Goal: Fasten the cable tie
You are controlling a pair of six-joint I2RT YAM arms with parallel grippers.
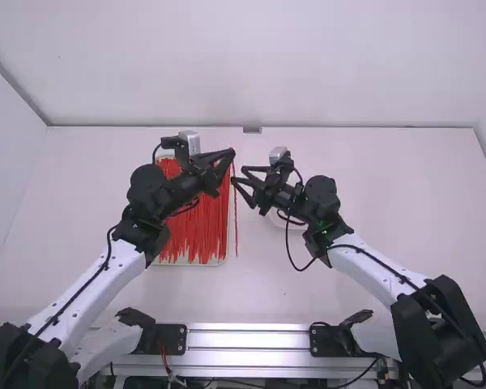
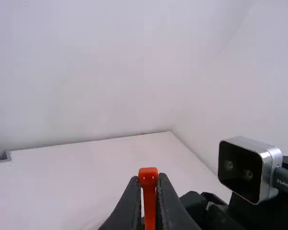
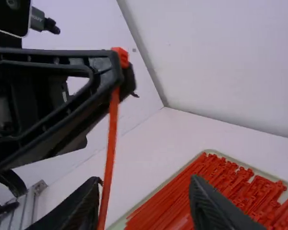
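The strap of the cable tie [image 1: 236,215] is the part my right gripper should grab, well away from the head [image 1: 234,170], to fasten the tie.
A single red cable tie [image 1: 236,215] hangs straight down from my left gripper [image 1: 230,152], which is shut on its head end above the right edge of the tray. In the left wrist view the tie's head [image 2: 148,175] pokes up between the closed fingers [image 2: 132,199]. My right gripper [image 1: 240,178] sits just right of the hanging strap, about half open. In the right wrist view the strap [image 3: 111,129] runs from the left gripper [image 3: 121,60] down close beside one of my own fingers [image 3: 79,208], not clamped.
A pale tray [image 1: 190,262] piled with dozens of loose red cable ties [image 1: 196,223] lies under and left of the grippers, and the pile [image 3: 225,189] shows again in the right wrist view. The right arm's wrist camera [image 2: 247,167] is close to the left gripper.
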